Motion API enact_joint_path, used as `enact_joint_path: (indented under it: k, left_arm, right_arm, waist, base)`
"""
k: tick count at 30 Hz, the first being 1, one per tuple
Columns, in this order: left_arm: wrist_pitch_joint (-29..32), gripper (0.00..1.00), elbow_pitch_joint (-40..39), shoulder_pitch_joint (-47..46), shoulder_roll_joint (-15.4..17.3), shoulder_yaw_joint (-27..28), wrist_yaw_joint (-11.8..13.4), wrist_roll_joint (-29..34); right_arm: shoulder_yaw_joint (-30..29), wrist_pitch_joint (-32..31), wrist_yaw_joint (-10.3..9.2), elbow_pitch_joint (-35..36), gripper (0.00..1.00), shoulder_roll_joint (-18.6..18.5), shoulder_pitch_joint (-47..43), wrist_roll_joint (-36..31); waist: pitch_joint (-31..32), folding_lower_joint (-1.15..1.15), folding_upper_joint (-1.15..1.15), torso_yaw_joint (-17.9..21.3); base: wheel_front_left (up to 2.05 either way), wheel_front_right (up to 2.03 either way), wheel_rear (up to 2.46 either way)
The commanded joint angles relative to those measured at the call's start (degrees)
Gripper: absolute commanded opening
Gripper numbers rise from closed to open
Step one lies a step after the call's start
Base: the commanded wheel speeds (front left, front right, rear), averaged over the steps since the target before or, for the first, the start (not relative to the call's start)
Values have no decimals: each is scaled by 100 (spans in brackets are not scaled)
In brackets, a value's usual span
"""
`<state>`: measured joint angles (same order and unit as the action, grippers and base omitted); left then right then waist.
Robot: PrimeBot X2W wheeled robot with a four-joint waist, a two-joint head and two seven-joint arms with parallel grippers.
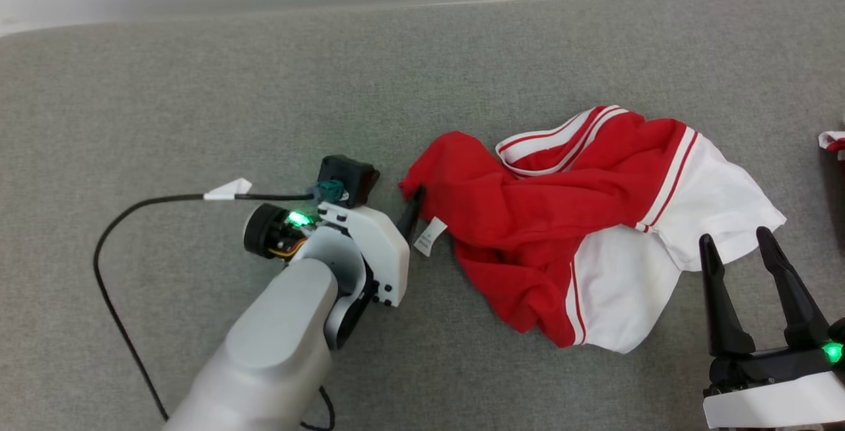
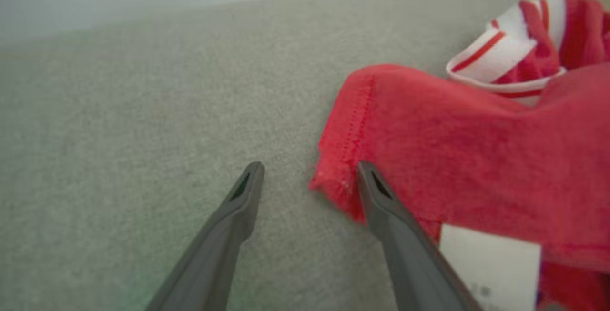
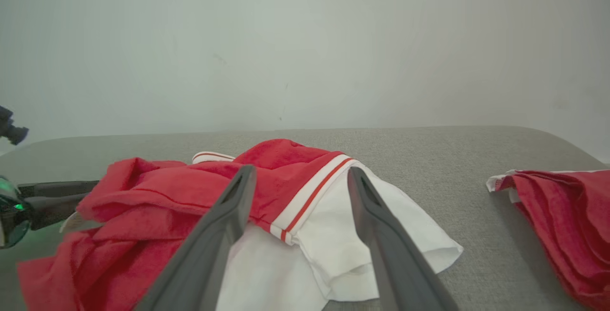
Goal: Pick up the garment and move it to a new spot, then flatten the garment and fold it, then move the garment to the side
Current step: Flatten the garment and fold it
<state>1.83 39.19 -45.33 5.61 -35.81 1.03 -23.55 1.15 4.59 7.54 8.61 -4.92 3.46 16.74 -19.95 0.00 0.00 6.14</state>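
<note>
The garment lies loose in a crumpled heap. My left gripper should next grab the garment by its raised red corner beside the white label (image 1: 430, 236).
A crumpled red and white garment (image 1: 574, 220) lies on the grey felt table (image 1: 198, 107), right of centre. My left gripper (image 2: 310, 173) stands open at its left red corner (image 2: 333, 182), one finger (image 1: 410, 213) pressed against the cloth edge, a white label (image 1: 430, 236) beside it. My right gripper (image 1: 738, 246) is open near the garment's white sleeve (image 1: 719, 206), fingers apart and holding nothing. In the right wrist view the garment (image 3: 295, 192) lies just beyond the two fingers (image 3: 224, 225).
A second red garment (image 3: 562, 215) lies at the table's right edge (image 1: 833, 140). A black cable (image 1: 119, 220) loops on the table left of my left arm. A pale wall (image 3: 305, 44) stands behind the table.
</note>
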Motion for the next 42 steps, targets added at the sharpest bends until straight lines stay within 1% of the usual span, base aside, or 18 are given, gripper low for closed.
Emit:
enact_joint_path:
  k: [1,2,3,4,6,9,12,16,18,23,26,29,32,34,36,37,38,42]
  left_arm:
    - [83,100,297,-97,-52,-72,-97,-98]
    - [223,100,494,-112,-74,-141,-173,-114]
    - [283,77,622,-116,-110,-190,-238,-123]
    - [331,0,744,-121,-132,-250,-285,-103]
    - [324,0,882,-166,-165,-359,-367,-85]
    - [191,0,965,-287,-156,-535,-402,96]
    - [-144,0,927,-387,-127,-546,-279,195]
    - [-573,0,740,-291,37,-310,-15,79]
    - [-752,0,568,-134,180,-153,131,-22]
    - [-1096,0,-249,555,596,296,527,-299]
    - [-1137,0,-920,1163,834,461,815,-441]
    - [-1052,0,-1617,1855,1035,613,1129,-542]
    - [-958,0,-2238,2579,1142,729,1425,-728]
    - [-926,0,-2513,2941,1148,758,1519,-838]
    - [-972,0,-2626,3067,1137,784,1552,-863]
    - [-976,36,-2687,3197,1085,782,1565,-937]
    - [-995,100,-2710,3288,1060,762,1552,-956]
    - [-1390,100,-2836,3397,995,888,1616,-920]
  right_arm:
    - [-37,28,-13,-44,100,-29,51,37]
    - [-60,36,-13,-50,100,-33,51,30]
    - [-81,45,-13,-60,100,-36,49,35]
    - [-101,43,-13,-71,100,-40,47,42]
    - [-152,52,-13,-76,100,-50,49,40]
    - [-235,41,-13,-63,100,-54,64,11]
    - [-290,21,-13,-49,100,-52,70,-12]
    - [-346,3,-13,-61,100,-40,12,-26]
    - [-384,-26,-13,-50,100,-31,-40,-30]
    - [-501,-70,-13,-15,100,-3,-129,-51]
    - [-569,-93,-13,16,100,11,-159,-61]
    - [-580,-144,-13,33,100,21,-189,-74]
    - [-587,-176,-13,41,100,16,-210,-93]
    - [-605,-200,-13,77,100,27,-236,-124]
    - [-612,-222,-13,96,100,32,-251,-139]
    - [-616,-232,-13,112,100,30,-264,-142]
    - [-626,-250,-13,117,100,24,-266,-146]
    - [-599,-308,-13,183,100,0,-298,-193]
  waist:
    - [-37,0,0,40]
    - [-39,0,0,43]
    - [-46,0,0,40]
    - [-49,0,0,35]
    - [-49,0,0,15]
    - [-34,0,0,-22]
    - [-5,0,0,-59]
    - [81,0,0,-97]
    - [129,0,0,-117]
    - [228,0,0,-185]
    - [278,0,0,-251]
    - [327,0,0,-300]
    - [382,0,0,-331]
    - [414,0,0,-373]
    - [431,0,0,-393]
    - [445,0,0,-413]
    - [468,0,0,-433]
    - [582,0,0,-479]
  base:
    - [0,0,0]
    - [0,0,0]
    - [0,0,0]
    - [0,0,0]
    - [0,0,0]
    - [0,0,0]
    - [0,0,0]
    - [0,0,0]
    - [0,0,0]
    - [0,0,0]
    - [0,0,0]
    - [0,0,0]
    - [0,0,0]
    - [0,0,0]
    - [0,0,0]
    - [0,0,0]
    - [0,0,0]
    - [0,0,0]
